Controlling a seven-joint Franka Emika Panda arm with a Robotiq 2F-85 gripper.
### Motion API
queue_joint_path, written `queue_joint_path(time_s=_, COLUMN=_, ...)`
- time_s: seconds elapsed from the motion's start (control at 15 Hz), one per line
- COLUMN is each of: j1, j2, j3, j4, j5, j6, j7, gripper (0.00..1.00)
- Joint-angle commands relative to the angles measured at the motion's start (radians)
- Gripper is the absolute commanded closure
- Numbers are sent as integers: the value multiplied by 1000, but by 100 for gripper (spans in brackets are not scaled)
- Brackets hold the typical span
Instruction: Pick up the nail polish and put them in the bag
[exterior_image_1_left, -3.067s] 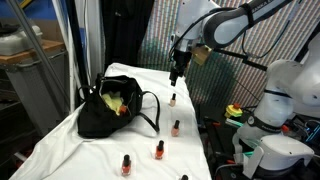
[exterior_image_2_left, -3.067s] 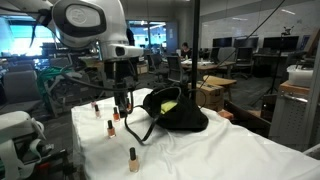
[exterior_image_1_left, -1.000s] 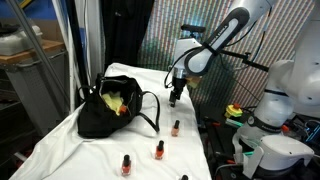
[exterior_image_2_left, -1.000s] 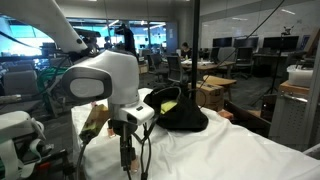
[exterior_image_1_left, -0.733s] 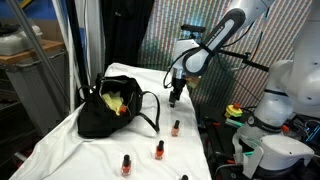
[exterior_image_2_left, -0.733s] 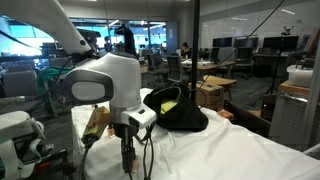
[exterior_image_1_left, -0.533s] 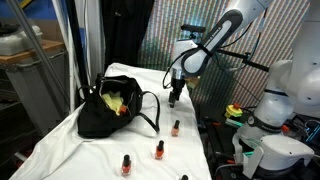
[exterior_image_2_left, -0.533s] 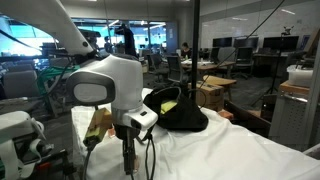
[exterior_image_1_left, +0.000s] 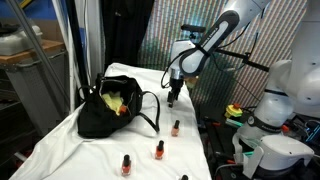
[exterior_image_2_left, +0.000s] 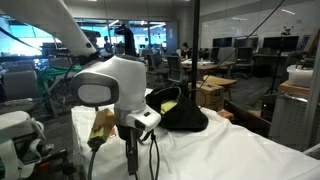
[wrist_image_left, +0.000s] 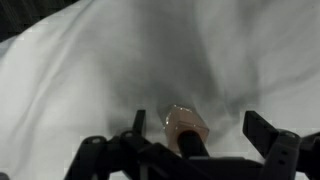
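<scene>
My gripper closes on the bottle's dark cap (wrist_image_left: 192, 144) next. In the wrist view the cap sits deep between my open fingers, so closing now would catch it.
A nail polish bottle (wrist_image_left: 184, 127) with a pale orange body and a dark cap stands on the white cloth, right between my open fingers in the wrist view. My gripper (wrist_image_left: 198, 130) straddles it without touching. In an exterior view my gripper (exterior_image_1_left: 174, 97) hangs low over the far end of the table and hides that bottle. Four more nail polish bottles (exterior_image_1_left: 175, 127) (exterior_image_1_left: 159, 151) (exterior_image_1_left: 126, 165) stand along the near edge. The black bag (exterior_image_1_left: 115, 108) lies open to the left of them; it also shows behind my arm as the bag (exterior_image_2_left: 182, 113).
The table is covered by a white cloth (exterior_image_1_left: 85, 150). A yellow item (exterior_image_1_left: 120, 100) lies inside the bag. Another white robot base (exterior_image_1_left: 280, 100) and clutter stand just past the table's edge. My wrist (exterior_image_2_left: 110, 85) fills much of an exterior view.
My gripper has sunk much lower round the far bottle, still open. Bag and the other bottles have not moved.
</scene>
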Motion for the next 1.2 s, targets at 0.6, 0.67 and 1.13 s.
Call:
queue_joint_path(time_s=0.6, j1=-10, j2=31, j3=13, j4=20, j5=25, j6=-16, j7=-23, gripper=0)
queue_joint_path(time_s=0.67, j1=-8, j2=31, j3=13, j4=20, j5=20, j6=-18, j7=-19, gripper=21)
queue_joint_path(time_s=1.13, j1=0, j2=33, j3=6, j4=21, j5=1, j6=-19, j7=12, gripper=67)
